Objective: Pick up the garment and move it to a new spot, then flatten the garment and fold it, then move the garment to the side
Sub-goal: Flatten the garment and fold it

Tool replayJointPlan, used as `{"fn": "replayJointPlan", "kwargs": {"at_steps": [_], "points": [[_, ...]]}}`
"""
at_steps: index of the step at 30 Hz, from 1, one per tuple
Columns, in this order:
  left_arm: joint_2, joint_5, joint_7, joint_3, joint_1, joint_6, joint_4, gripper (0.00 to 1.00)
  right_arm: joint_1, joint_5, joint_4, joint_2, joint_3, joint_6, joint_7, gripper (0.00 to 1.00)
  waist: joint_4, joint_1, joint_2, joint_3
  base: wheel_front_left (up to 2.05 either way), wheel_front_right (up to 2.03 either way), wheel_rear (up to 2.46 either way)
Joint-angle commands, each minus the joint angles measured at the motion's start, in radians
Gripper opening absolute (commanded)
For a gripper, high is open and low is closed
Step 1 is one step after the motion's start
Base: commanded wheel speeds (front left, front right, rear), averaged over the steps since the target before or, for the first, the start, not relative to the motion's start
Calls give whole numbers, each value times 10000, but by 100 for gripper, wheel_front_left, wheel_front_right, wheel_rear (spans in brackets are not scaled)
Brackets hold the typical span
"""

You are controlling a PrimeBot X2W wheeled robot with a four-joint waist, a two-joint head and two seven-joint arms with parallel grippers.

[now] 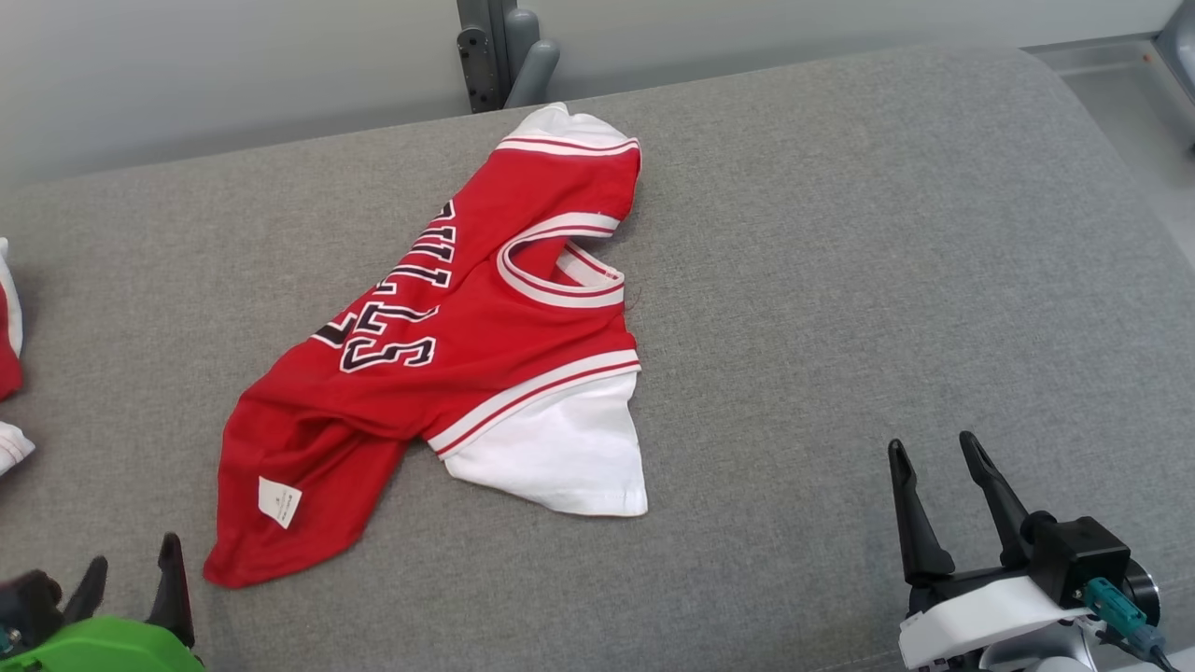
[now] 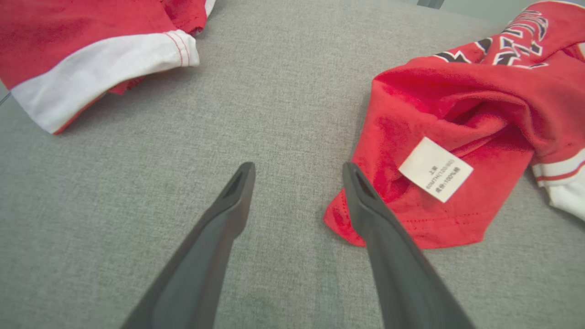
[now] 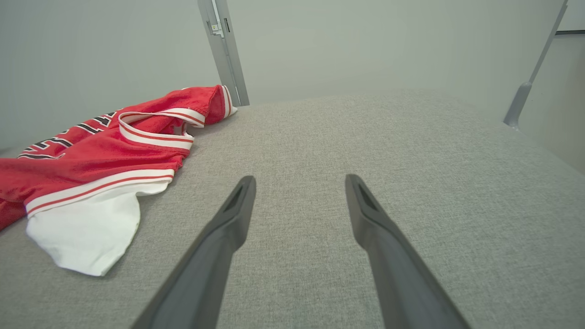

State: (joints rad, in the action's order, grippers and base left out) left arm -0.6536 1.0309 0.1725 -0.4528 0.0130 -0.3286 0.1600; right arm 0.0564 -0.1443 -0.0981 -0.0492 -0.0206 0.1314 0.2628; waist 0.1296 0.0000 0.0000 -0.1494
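Note:
My left gripper grabs the garment by its hem corner [image 1: 230,566] next, where an edge offers itself, since the jersey [image 1: 448,325] lies slack and crumpled.
The garment [image 1: 467,327] is a red jersey with white sleeves and dark lettering, lying crumpled on the grey cushioned surface [image 1: 840,280]. Its hem corner with a white label [image 2: 435,169] lies just right of my left gripper [image 2: 298,172], which is open with nothing between its fingers. In the head view the left gripper [image 1: 133,560] sits at the lower left, just short of the hem. My right gripper [image 1: 934,450] stands open at the lower right, well clear of the jersey [image 3: 100,155], over bare fabric [image 3: 320,151].
Another red and white garment [image 2: 82,55] lies at the far left edge of the surface [image 1: 7,355]. A grey post [image 1: 499,51] stands behind the surface against the wall. The surface's right end curves down toward the floor [image 1: 1130,112].

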Motion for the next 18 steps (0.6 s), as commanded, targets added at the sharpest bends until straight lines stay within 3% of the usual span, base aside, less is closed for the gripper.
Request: {"fn": "replayJointPlan", "kwargs": {"at_steps": [1, 4, 7, 11, 18], "points": [[-209, -134, -104, 154, 111, -351, -514, 100, 56, 86, 13, -24, -18, -14, 29, 100, 13, 0, 0, 48, 0, 0, 0], [-721, -451, -391, 161, 30, -934, -2045, 100, -58, 11, 37, -27, -114, -14, 29, 100, 101, 0, 0, 11, 0, 0, 0], [-905, -1030, -821, -325, -500, -1087, -3390, 100, -157, -92, 65, -26, -250, -14, 29, 100, 217, 0, 0, -94, 0, 0, 0], [-454, -2006, -1928, -1803, -1961, -584, -3861, 100, -304, -197, 18, -21, -418, -14, 29, 100, 409, 0, 0, -395, 0, 0, 0], [668, -3043, -3561, -3427, -4735, 674, -2058, 100, -756, -299, -20, -21, -548, -14, 29, 100, 909, 0, 0, -836, 0, 0, 0]]}}
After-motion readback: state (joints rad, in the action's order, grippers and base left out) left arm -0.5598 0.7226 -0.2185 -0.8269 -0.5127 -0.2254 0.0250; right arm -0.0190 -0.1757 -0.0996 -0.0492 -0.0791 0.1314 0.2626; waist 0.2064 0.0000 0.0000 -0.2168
